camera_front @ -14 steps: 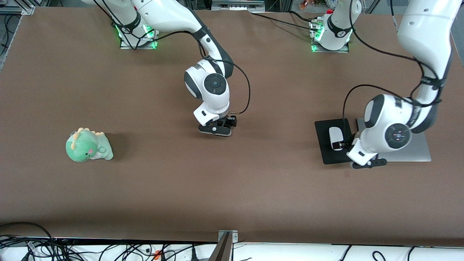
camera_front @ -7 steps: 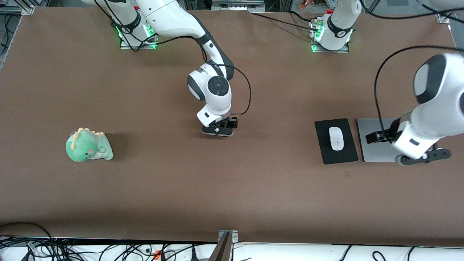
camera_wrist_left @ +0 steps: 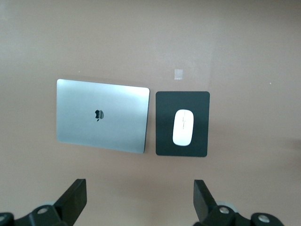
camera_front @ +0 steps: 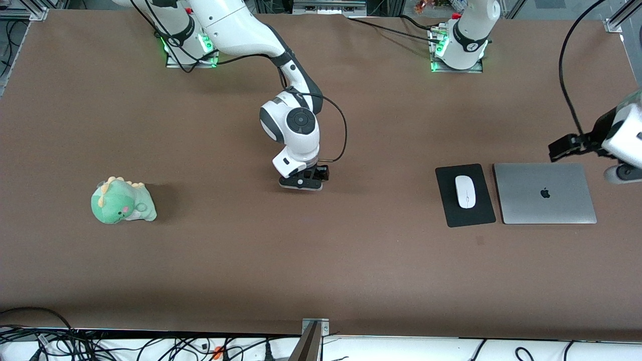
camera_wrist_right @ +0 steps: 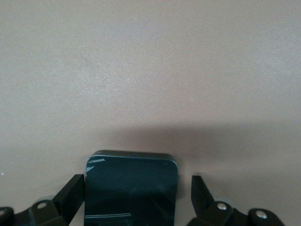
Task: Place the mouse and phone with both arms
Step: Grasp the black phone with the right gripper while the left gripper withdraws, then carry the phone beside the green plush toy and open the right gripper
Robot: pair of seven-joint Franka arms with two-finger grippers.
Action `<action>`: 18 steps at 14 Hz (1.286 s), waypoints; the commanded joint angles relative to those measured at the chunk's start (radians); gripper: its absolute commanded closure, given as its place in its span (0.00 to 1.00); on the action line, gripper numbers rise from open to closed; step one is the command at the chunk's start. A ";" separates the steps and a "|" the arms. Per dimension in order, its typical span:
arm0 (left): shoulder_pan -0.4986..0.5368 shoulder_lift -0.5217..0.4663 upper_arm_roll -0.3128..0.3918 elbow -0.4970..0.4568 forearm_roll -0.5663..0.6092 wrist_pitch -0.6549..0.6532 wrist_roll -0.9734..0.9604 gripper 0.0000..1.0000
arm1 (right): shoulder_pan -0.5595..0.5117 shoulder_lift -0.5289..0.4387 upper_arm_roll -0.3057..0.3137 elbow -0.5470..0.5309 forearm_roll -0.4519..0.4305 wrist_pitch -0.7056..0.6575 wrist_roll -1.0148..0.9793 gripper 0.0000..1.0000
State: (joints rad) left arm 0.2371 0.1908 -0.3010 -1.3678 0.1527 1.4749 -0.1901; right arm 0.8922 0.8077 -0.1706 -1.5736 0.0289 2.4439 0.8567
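Note:
My right gripper's fingers are beside the black phone's side edges and would catch the phone, so my right gripper closes on it next.
The white mouse [camera_front: 465, 191] [camera_wrist_left: 183, 127] lies on a black mouse pad [camera_front: 476, 215] [camera_wrist_left: 164, 141] toward the left arm's end of the table. My left gripper [camera_front: 624, 173] [camera_wrist_left: 139, 188] hangs high over the table edge beside the laptop, open and holding nothing. My right gripper [camera_front: 301, 181] [camera_wrist_right: 138, 186] is down at the middle of the table. It is open, with one finger on each side of the black phone [camera_wrist_right: 131, 183], which lies flat on the table. In the front view the phone is hidden under that gripper.
A closed silver laptop [camera_front: 544, 193] [camera_wrist_left: 101, 115] lies beside the mouse pad, toward the left arm's end. A green dinosaur plush [camera_front: 122, 201] sits toward the right arm's end. Cables run along the table's near edge.
My left arm has risen and swung away from the mouse pad toward its end of the table, uncovering the laptop. The mouse stays on the pad. The right gripper has barely shifted.

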 commanded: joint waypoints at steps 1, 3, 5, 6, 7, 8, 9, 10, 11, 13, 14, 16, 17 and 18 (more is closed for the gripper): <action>0.048 -0.083 0.000 -0.028 -0.080 -0.044 0.035 0.00 | 0.010 0.007 -0.007 -0.005 -0.014 0.021 0.024 0.02; 0.073 -0.116 0.002 -0.037 -0.128 -0.070 0.061 0.00 | 0.010 0.007 -0.007 -0.003 -0.014 0.021 0.024 0.24; 0.076 -0.135 0.002 -0.040 -0.130 -0.090 0.063 0.00 | 0.007 0.005 -0.007 0.000 -0.012 0.020 0.010 0.59; 0.076 -0.143 0.000 -0.043 -0.130 -0.091 0.061 0.00 | 0.005 0.004 -0.007 0.001 -0.012 0.020 -0.001 0.73; 0.076 -0.146 0.000 -0.043 -0.130 -0.097 0.063 0.00 | -0.001 -0.001 -0.007 0.006 -0.011 0.012 -0.004 0.78; 0.076 -0.149 0.000 -0.043 -0.130 -0.105 0.063 0.00 | -0.007 -0.004 -0.009 0.010 -0.007 0.007 -0.008 0.78; 0.076 -0.151 0.000 -0.045 -0.130 -0.107 0.063 0.00 | -0.024 -0.007 -0.009 0.024 -0.006 -0.012 -0.024 0.78; 0.076 -0.152 -0.003 -0.050 -0.130 -0.107 0.063 0.00 | -0.047 -0.007 -0.009 0.056 -0.003 -0.066 -0.059 0.80; 0.076 -0.155 -0.006 -0.059 -0.130 -0.107 0.061 0.00 | -0.074 -0.011 -0.006 0.099 0.000 -0.136 -0.114 0.81; 0.076 -0.160 -0.006 -0.066 -0.130 -0.105 0.061 0.00 | -0.142 -0.019 -0.001 0.173 0.012 -0.276 -0.239 0.85; 0.076 -0.160 -0.007 -0.066 -0.131 -0.103 0.061 0.00 | -0.172 -0.030 -0.003 0.188 0.047 -0.326 -0.310 0.88; 0.074 -0.160 -0.009 -0.066 -0.131 -0.103 0.061 0.00 | -0.226 -0.076 -0.012 0.173 0.092 -0.382 -0.479 0.88; 0.074 -0.159 -0.009 -0.066 -0.131 -0.103 0.061 0.00 | -0.274 -0.093 -0.013 0.162 0.094 -0.420 -0.534 0.88; 0.074 -0.159 -0.010 -0.066 -0.131 -0.103 0.061 0.00 | -0.321 -0.113 -0.013 0.143 0.094 -0.443 -0.597 0.89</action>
State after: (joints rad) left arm 0.3026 0.0662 -0.3088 -1.4023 0.0465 1.3697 -0.1499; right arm 0.6490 0.7481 -0.1988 -1.3913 0.1037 2.0539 0.3755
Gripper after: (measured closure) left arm 0.000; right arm 0.203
